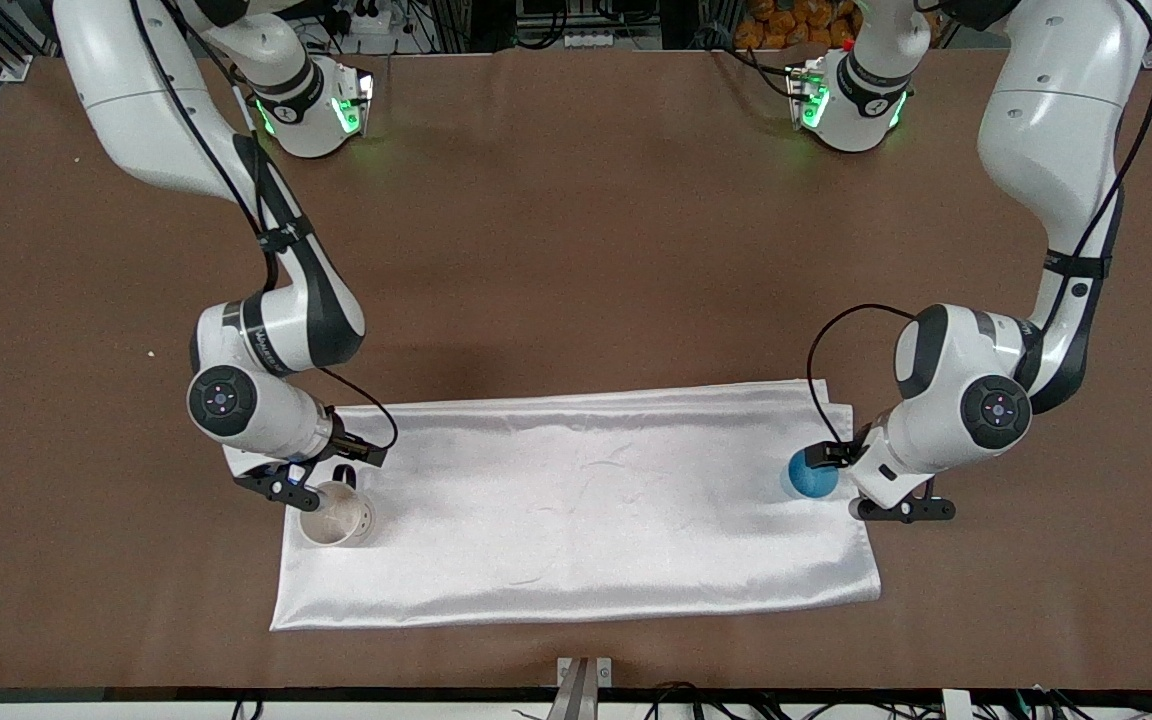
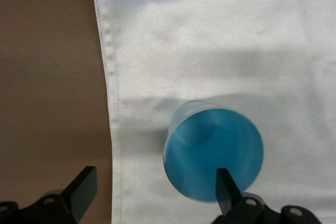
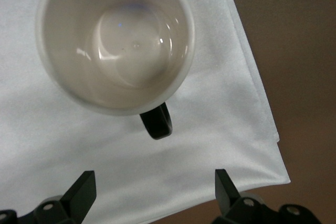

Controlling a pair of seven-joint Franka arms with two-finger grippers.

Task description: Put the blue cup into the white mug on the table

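Observation:
Cloth shows between my fingers and the mug's handle in the right wrist view, so my right gripper must move toward the mug's black handle before it closes.
The blue cup stands upright on the white cloth near the left arm's end of the table. My left gripper hangs open just above the cloth's edge beside the cup. In the left wrist view the cup lies partly under one finger, and the gripper holds nothing. The white mug with its black handle stands upright and empty on the cloth's other end. My right gripper is open and empty beside the mug, over the cloth by the handle.
A shiny white cloth lies across the table's middle, nearer to the front camera, and carries both the cup and the mug. Bare brown tabletop surrounds it. The arms' bases stand along the table's farthest edge.

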